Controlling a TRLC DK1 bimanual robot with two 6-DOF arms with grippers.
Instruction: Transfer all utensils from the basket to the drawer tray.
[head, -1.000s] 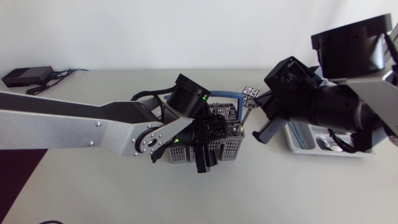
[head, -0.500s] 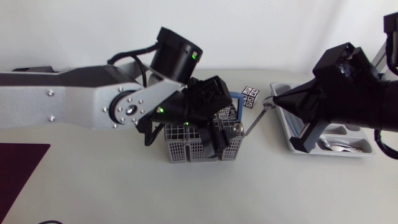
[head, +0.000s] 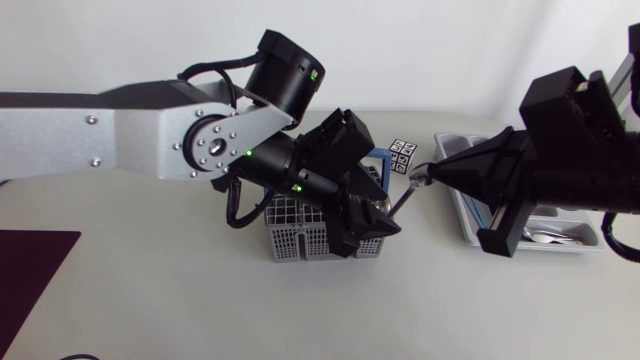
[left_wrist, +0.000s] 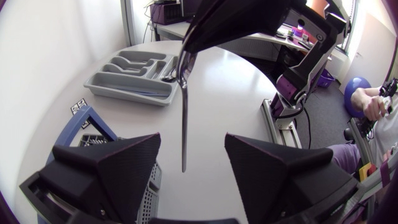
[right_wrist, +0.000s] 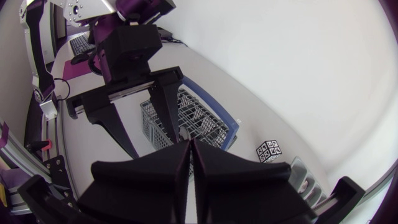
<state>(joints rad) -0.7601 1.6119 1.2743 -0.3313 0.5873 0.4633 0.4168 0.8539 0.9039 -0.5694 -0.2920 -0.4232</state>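
The left gripper needs to grab the utensil by its lower handle (head: 400, 206) (left_wrist: 184, 146) next, because that handle hangs free while the right gripper's fingers cover the utensil's upper end.
A slim metal utensil (head: 408, 192) hangs from my right gripper (head: 430, 172), which is shut on its upper end, just right of the basket. In the left wrist view the utensil (left_wrist: 183, 118) dangles between the fingers of my left gripper (left_wrist: 193, 142) without touching them. My left gripper (head: 374, 222) stands open over the right end of the grey mesh basket (head: 296, 238) with the blue handle (head: 384, 156). The grey drawer tray (head: 468, 216) lies at the right, half hidden by my right arm. From the right wrist view, my right gripper (right_wrist: 191, 150) is shut, and the basket (right_wrist: 200, 119) lies ahead.
A small black-and-white marker cube (head: 403, 155) sits between the basket and the tray. Spoons (head: 548, 236) lie in the tray's near compartment. A dark mat (head: 30, 262) covers the table's left front corner.
My left arm has lifted and swung its gripper from the basket's front to its right end. My right arm has drawn back to the right with the utensil.
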